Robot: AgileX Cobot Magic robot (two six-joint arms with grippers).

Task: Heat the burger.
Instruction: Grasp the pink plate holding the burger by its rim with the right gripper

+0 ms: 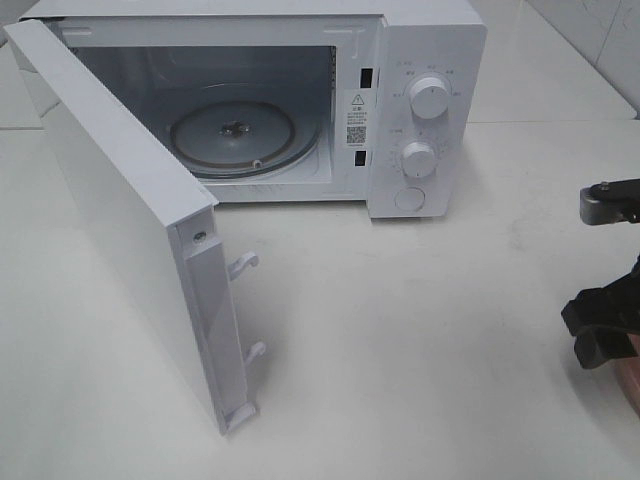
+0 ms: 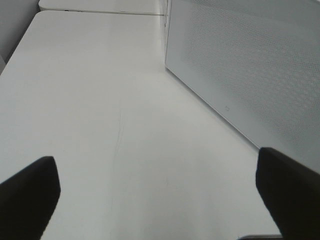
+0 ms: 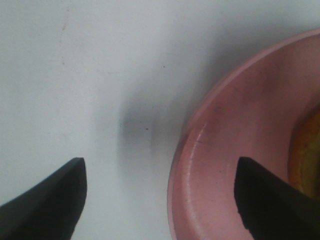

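My right gripper should take hold of the pink plate by its rim (image 1: pixel 626 385) next. Then it can carry the burger into the microwave to heat it.
The burger (image 3: pixel 306 155) shows only as a golden-brown edge in the right wrist view, sitting on a pink plate (image 3: pixel 225 150). My right gripper (image 3: pixel 160 170) is open and straddles the plate's rim, one finger over the white table and the other over the plate's inside. In the exterior high view the right gripper (image 1: pixel 598 335) hangs at the far right edge, with a sliver of the plate (image 1: pixel 632 385) below it. My left gripper (image 2: pixel 155 170) is open over bare table with nothing between its fingers; it is outside the exterior high view.
A white microwave (image 1: pixel 420 100) stands at the back, its door (image 1: pixel 120 220) swung wide toward the front left. A glass turntable (image 1: pixel 235 135) lies inside the cavity. The door's perforated outer face (image 2: pixel 250 65) stands close beside my left gripper.
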